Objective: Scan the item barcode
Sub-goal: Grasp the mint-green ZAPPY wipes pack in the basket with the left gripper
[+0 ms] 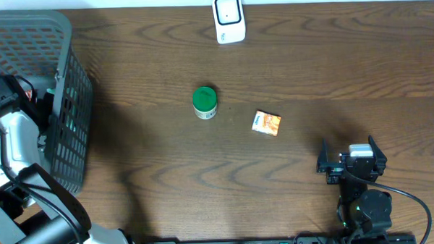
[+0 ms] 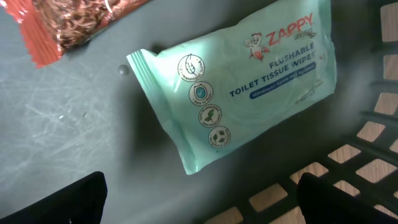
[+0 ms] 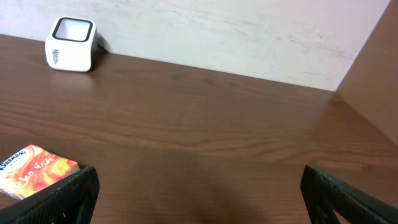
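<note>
I should hold the toilet tissue wipes pack with my left gripper by its round-icon end (image 2: 189,106), so the rest stays uncovered for scanning.
My left gripper (image 2: 202,199) hangs open inside the grey basket (image 1: 71,120), its two dark fingers at the bottom corners of the left wrist view. Just ahead of it on the basket floor lies a mint-green pack of toilet tissue wipes (image 2: 239,84), flat and untouched. An orange-red snack packet (image 2: 68,22) lies beyond it. No barcode shows on either. The white barcode scanner (image 1: 228,19) stands at the table's far edge. My right gripper (image 1: 348,143) rests open and empty near the front right, facing the scanner (image 3: 71,43).
A green-lidded jar (image 1: 205,102) stands mid-table, with a small orange packet (image 1: 266,123) to its right; that packet (image 3: 34,171) lies just ahead of my right gripper's left finger. The basket's slotted wall (image 2: 367,134) is close on the left gripper's right side.
</note>
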`<state>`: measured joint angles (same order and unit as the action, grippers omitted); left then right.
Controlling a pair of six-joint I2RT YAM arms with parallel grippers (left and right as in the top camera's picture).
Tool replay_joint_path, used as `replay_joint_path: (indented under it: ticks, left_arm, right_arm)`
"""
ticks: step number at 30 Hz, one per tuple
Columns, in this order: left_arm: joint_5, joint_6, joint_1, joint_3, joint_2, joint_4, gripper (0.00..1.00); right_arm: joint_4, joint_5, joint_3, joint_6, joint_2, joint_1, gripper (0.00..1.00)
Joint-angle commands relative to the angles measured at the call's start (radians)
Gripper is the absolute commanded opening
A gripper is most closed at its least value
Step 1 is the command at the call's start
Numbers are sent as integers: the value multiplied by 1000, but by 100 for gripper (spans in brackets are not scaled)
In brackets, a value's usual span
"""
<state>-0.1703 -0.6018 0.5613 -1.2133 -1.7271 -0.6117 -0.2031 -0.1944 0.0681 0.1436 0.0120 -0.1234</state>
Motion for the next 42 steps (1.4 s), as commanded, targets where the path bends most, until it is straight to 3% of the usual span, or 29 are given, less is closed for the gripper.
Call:
replay_joint_path:
  ticks: [1, 20, 31, 32, 34, 35, 38, 42]
  left_arm:
    - [-4, -2, 5, 33, -5, 34, 98]
    - [-7, -45, 5, 37, -231, 178, 98]
    - [-85, -43, 4, 37, -393, 198, 100]
    - [-89, -41, 4, 37, -407, 198, 93]
    - [-114, -19, 4, 37, -428, 199, 70]
    - [-118, -15, 4, 37, -436, 198, 48]
    - [-119, 0, 4, 37, -436, 193, 9]
    - [-119, 37, 8, 37, -422, 190, 8]
  right_arm:
    - [2, 2, -4, 11, -5, -9, 99]
    - [2, 2, -4, 11, -5, -9, 99]
    - [2, 2, -4, 11, -5, -9, 99]
    - [2, 2, -4, 11, -5, -9, 99]
    - [2, 2, -4, 11, -5, -9, 99]
    - [2, 2, -4, 11, -5, -9, 99]
    - [2, 2, -4, 11, -5, -9, 99]
    - [2, 2, -4, 11, -5, -9, 99]
